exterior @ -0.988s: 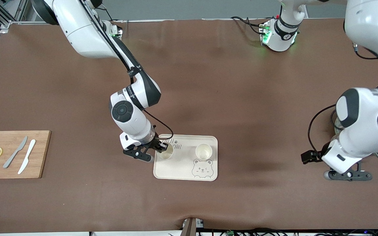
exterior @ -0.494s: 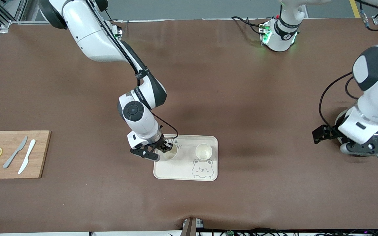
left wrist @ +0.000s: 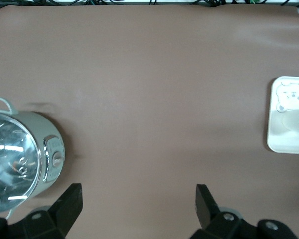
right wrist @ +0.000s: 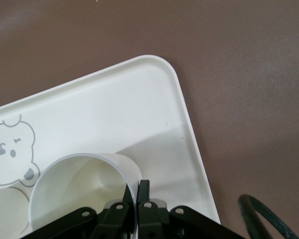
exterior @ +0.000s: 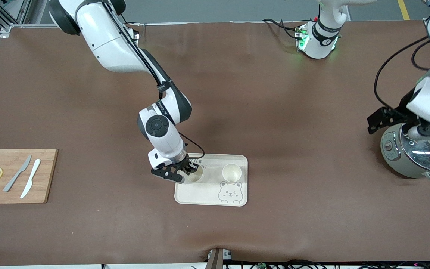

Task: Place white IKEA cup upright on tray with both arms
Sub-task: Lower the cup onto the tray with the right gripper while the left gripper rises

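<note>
My right gripper is holding the white cup, whose lower side meets its shadow on the cream tray, inside the tray's edge, so the gripper needs to open.
The cream tray point(exterior: 209, 194) with a bear face lies near the table's middle. My right gripper point(exterior: 191, 170) is shut on the rim of a white cup point(exterior: 195, 177), one finger inside and one outside. That cup point(right wrist: 74, 184) is upright at the tray's point(right wrist: 129, 109) end toward the right arm; whether its base touches the tray I cannot tell. A second white cup point(exterior: 231, 172) stands upright on the tray beside it. My left gripper point(left wrist: 138, 201) is open and empty, up in the air beside a lidded pot point(left wrist: 20, 154).
A grey-green cooker pot point(exterior: 411, 155) with a glass lid sits at the left arm's end of the table. A wooden cutting board point(exterior: 17, 175) with two knives and lemon slices lies at the right arm's end.
The right gripper has carried the cup a little farther in over the tray. The left arm has risen and drawn back toward its base, uncovering the pot.
</note>
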You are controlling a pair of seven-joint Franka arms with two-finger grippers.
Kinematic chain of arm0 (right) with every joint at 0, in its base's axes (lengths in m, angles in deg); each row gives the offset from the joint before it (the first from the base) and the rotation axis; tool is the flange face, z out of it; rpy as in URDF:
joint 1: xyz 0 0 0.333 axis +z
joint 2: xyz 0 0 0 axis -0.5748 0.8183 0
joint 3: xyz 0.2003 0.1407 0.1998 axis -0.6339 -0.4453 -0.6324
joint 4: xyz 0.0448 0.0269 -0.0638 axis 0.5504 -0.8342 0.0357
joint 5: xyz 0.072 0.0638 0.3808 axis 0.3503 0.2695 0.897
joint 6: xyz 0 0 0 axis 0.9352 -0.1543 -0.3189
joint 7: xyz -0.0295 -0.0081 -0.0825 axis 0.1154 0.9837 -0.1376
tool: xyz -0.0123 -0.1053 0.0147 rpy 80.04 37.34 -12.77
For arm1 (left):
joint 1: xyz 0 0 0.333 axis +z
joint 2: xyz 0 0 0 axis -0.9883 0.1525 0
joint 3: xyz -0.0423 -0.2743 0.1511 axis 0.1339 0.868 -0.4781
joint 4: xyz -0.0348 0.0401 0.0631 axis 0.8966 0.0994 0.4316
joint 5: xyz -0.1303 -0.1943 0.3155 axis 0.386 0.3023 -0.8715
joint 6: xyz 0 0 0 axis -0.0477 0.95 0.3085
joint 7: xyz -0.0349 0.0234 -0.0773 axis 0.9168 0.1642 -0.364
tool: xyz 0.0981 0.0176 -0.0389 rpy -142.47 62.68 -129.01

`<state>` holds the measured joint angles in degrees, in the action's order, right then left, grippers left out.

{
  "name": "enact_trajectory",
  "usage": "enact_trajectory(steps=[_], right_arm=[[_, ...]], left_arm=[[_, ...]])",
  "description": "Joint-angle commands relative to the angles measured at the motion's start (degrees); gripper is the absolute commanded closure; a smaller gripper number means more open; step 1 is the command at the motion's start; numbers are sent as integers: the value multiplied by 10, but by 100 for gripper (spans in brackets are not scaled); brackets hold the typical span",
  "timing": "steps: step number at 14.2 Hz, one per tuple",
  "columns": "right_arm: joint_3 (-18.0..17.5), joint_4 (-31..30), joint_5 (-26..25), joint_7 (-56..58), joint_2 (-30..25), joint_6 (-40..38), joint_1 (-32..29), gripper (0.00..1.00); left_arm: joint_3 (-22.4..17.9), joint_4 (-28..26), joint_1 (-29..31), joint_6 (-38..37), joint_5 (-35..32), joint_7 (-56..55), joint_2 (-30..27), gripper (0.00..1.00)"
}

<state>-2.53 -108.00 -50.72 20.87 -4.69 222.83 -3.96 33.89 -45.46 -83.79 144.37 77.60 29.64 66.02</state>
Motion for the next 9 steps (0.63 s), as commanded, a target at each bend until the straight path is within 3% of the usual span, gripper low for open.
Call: enact_trajectory(steps=[1,3,5,6,8,9], right_arm=[[9,16,-10,-18,9,1,7,95],[9,16,-10,-18,9,1,7,93],[9,15,-10,-18,10,1,7,83],[9,15,-10,-18,11,1,7,70],[9,15,-10,-17,11,1,7,22],[9,15,-15,-17,11,1,6,6]], left_arm=[[-1,-44,-1,-13,18,2,-63,0],[-1,-39,-1,-35,18,7,-73,0],[-1,-19,-2,-56,19,8,-72,0],[-2,-5,-1,-75,30,9,-70,0],[-6,2,5,-91,49,17,-71,0],[-7,3,5,-91,49,42,-71,0]])
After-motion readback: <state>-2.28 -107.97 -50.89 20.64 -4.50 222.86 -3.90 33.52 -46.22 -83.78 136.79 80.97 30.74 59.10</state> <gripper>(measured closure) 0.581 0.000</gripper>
